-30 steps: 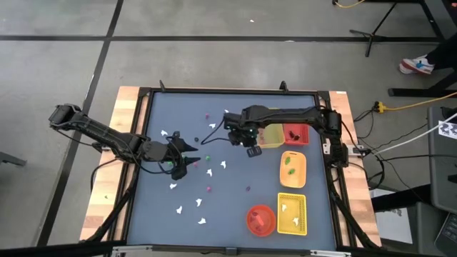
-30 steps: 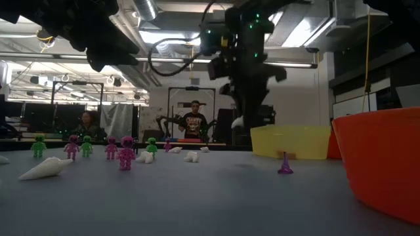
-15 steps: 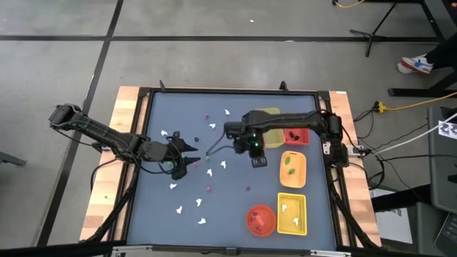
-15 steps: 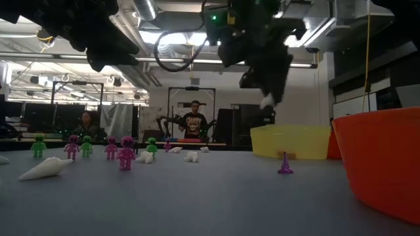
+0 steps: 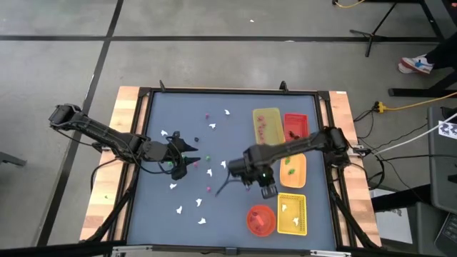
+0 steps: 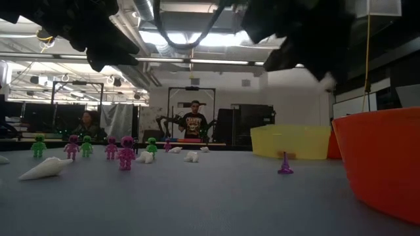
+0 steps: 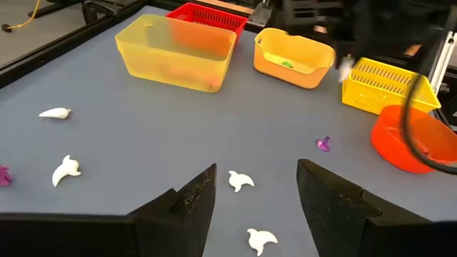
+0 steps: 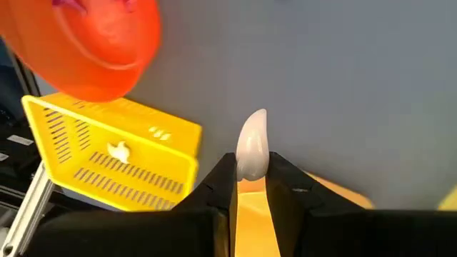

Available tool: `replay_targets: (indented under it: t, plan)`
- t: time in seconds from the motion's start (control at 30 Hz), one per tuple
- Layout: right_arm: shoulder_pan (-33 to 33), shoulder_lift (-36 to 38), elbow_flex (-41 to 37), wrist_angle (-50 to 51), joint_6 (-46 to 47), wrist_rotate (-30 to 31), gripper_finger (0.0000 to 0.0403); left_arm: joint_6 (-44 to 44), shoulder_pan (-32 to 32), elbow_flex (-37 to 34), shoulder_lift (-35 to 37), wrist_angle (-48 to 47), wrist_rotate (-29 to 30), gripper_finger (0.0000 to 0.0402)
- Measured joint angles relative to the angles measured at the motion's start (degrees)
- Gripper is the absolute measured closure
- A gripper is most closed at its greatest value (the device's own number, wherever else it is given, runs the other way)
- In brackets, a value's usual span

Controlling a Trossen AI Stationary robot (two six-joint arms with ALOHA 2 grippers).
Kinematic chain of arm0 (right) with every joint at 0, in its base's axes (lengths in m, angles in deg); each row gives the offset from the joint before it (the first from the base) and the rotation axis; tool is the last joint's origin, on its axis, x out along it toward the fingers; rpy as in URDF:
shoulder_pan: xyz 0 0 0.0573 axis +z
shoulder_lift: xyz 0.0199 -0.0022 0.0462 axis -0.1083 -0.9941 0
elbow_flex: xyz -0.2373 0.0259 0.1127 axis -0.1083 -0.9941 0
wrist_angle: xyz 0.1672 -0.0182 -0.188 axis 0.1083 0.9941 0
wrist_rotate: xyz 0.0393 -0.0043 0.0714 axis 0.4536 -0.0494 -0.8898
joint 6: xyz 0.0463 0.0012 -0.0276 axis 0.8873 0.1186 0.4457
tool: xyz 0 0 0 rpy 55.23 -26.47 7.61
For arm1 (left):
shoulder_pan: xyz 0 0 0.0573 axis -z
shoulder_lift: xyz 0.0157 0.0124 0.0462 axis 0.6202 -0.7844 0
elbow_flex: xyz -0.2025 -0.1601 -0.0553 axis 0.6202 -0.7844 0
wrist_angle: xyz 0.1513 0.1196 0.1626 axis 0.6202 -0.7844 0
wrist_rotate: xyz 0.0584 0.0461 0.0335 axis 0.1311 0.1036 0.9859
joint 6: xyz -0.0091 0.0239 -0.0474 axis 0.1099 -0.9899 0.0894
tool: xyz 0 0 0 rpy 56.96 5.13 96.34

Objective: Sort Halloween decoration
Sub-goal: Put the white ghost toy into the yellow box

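Note:
My right gripper should keep holding the white piece [image 8: 253, 146] and move about 16 cm across, until the piece is over the yellow basket tray [image 8: 118, 165], before letting go, since the piece hangs outside that tray.
Small Halloween decoration pieces lie scattered on the blue-grey table [image 5: 235, 100]: white ghost-like shapes [image 5: 223, 164] [image 7: 240, 180] and pink and green figures [image 6: 126, 152]. My right gripper [image 5: 269, 190] hangs above the table beside the orange tray [image 5: 293, 170], shut on one white piece [image 8: 251, 139]. That piece also shows in the low view [image 6: 326, 81]. My left gripper [image 7: 253, 193] stands open over the table's left half [image 5: 187, 153], with nothing between its fingers. My right gripper pinches the white piece by its lower end [image 8: 250, 160] between the two fingertips. The rest of the piece sticks out beyond the tips. The fingers come from above, slanting steeply down. The piece is lifted clear of the table.
Along the right side stand a yellow tray [image 5: 265, 125], a red tray [image 5: 295, 127], the orange tray, a yellow basket tray [image 5: 291, 214] holding a white piece, and a round red-orange bowl [image 5: 260, 220]. A purple piece [image 7: 323, 144] lies near the bowl. People sit in the room behind.
My right gripper has carried the white piece from beside the yellow tray toward the table's near edge, and is now next to the orange tray. It has tipped to point less steeply down. It has stayed shut on the piece, which has stayed clear of the table.

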Motion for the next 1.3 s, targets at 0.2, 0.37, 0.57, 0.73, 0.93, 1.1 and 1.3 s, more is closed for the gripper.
replay_targets:
  t: [0.2, 0.37, 0.57, 0.73, 0.93, 1.1, 1.3]
  plan:
    - [6.87, 0.0, 0.0, 2.25, 7.26, 0.0, 0.0347, 0.0, 0.0, 0.0, 0.01, 0.0, 0.01, 0.0223]
    - [12.76, 0.0, -0.12, 4.07, 13.7, 1.93, 0.0347, 0.0, -0.02, 0.0, 0.01, 0.0, 0.0, 0.0223]
    - [19.62, 0.0, -1.69, 4.16, 19.64, 2.08, 0.0347, -0.02, -0.01, 0.0, 0.01, -0.01, 0.0, 0.0223]
    - [24.05, 0.0, -3.01, 4.26, 20.99, 2.2, 0.0347, -0.02, 0.0, 0.0, 0.0, 0.0, 0.0, 0.0223]
    - [27.51, -0.07, -3.04, 4.09, 20.98, 3.68, 0.0347, -0.02, -0.02, 0.0, 0.0, 0.0, 0.0, 0.0223]
    - [28.54, -0.11, -3.04, 4.09, 20.94, 3.69, 0.0332, 0.0, -0.01, 0.0, 0.0, 0.02, 0.0, 0.0223]
    - [28.34, -0.11, -3.04, 4.09, 21.34, 3.72, 0.0274, 0.04, 0.0, 0.0, 0.0, 0.04, 0.0, 0.0223]
